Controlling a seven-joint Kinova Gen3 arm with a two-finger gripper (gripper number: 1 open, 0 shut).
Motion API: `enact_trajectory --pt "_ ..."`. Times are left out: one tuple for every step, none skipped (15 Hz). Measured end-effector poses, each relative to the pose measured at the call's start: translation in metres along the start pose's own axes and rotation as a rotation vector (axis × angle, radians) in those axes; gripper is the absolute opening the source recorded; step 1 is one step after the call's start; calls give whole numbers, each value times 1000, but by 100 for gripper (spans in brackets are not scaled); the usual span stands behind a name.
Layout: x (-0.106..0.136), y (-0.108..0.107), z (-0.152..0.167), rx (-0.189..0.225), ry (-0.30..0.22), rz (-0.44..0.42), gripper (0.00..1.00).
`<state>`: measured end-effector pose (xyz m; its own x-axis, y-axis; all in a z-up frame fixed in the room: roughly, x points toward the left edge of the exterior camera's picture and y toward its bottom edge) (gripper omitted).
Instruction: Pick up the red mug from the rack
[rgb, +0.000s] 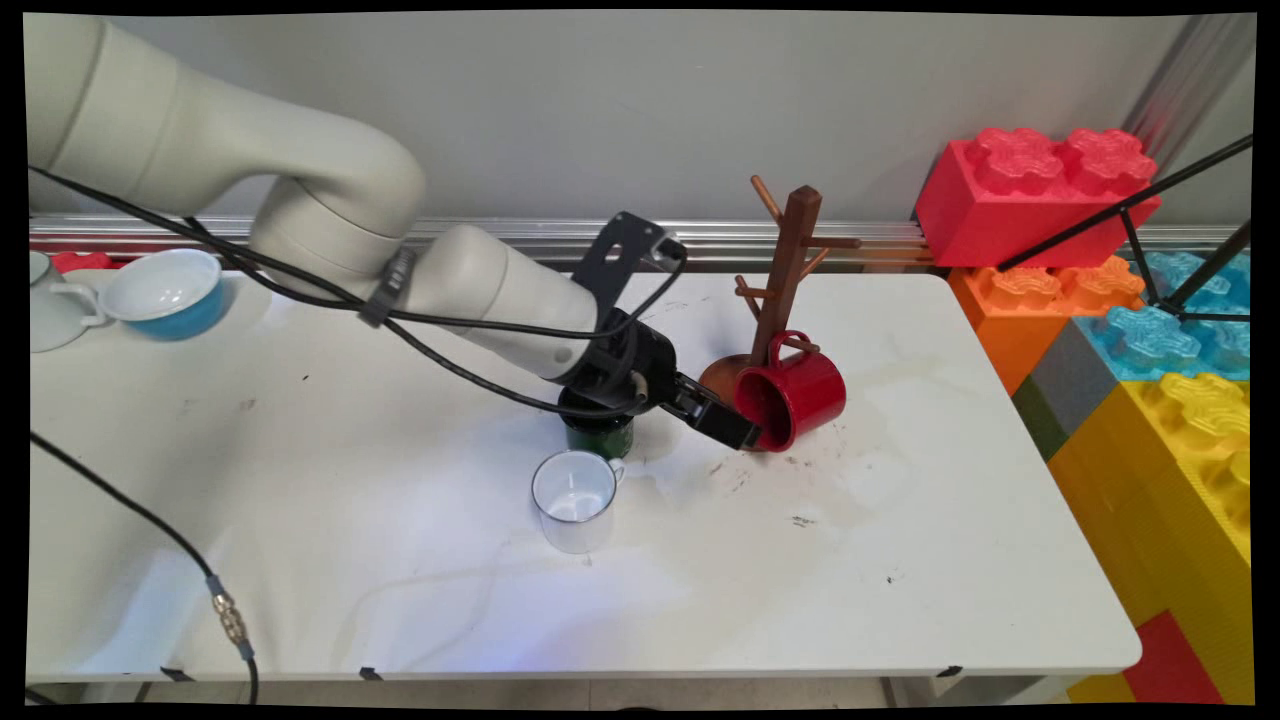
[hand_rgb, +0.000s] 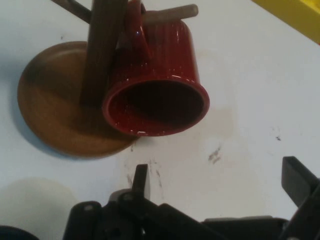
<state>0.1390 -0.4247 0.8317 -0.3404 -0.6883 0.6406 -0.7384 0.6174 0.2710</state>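
I should grip the mug by its rim with my gripper next. That leaves the red mug's handle (rgb: 782, 346) free to slide off the wooden peg.
A red mug (rgb: 795, 392) (hand_rgb: 157, 85) hangs by its handle on a low peg of the brown wooden mug tree (rgb: 787, 262) (hand_rgb: 102, 45), its mouth tilted toward my hand. My gripper (rgb: 742, 433) (hand_rgb: 217, 170) is open just in front of the mug's rim and does not touch it. Nothing lies between the fingers (hand_rgb: 140, 179). The tree's round base (hand_rgb: 55, 110) sits on the white table (rgb: 900, 520). A dark green mug (rgb: 598, 436) stands under my wrist, partly hidden by it.
A white mug (rgb: 573, 502) stands upright in front of the green one. A blue bowl (rgb: 170, 292) and a white cup (rgb: 50, 303) are at the far left. Large coloured toy blocks (rgb: 1150, 330) are stacked past the table's right edge.
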Motion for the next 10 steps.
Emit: enact_trajectory --pt "1 1 5 0 -1 -4 100" --pt "1 1 9 0 -1 -8 100" --pt "2 1 12 1 0 -13 100" --pt "2 1 16 1 3 -20 100" --pt "3 1 20 2 6 -27 100" --pt "3 1 22 2 10 -33 100" --pt "3 1 24 3 12 -39 100" --pt "3 0 27 3 15 -45 100" --pt "3 0 30 4 19 -51 100" --pt "3 -1 34 5 22 -55 100"
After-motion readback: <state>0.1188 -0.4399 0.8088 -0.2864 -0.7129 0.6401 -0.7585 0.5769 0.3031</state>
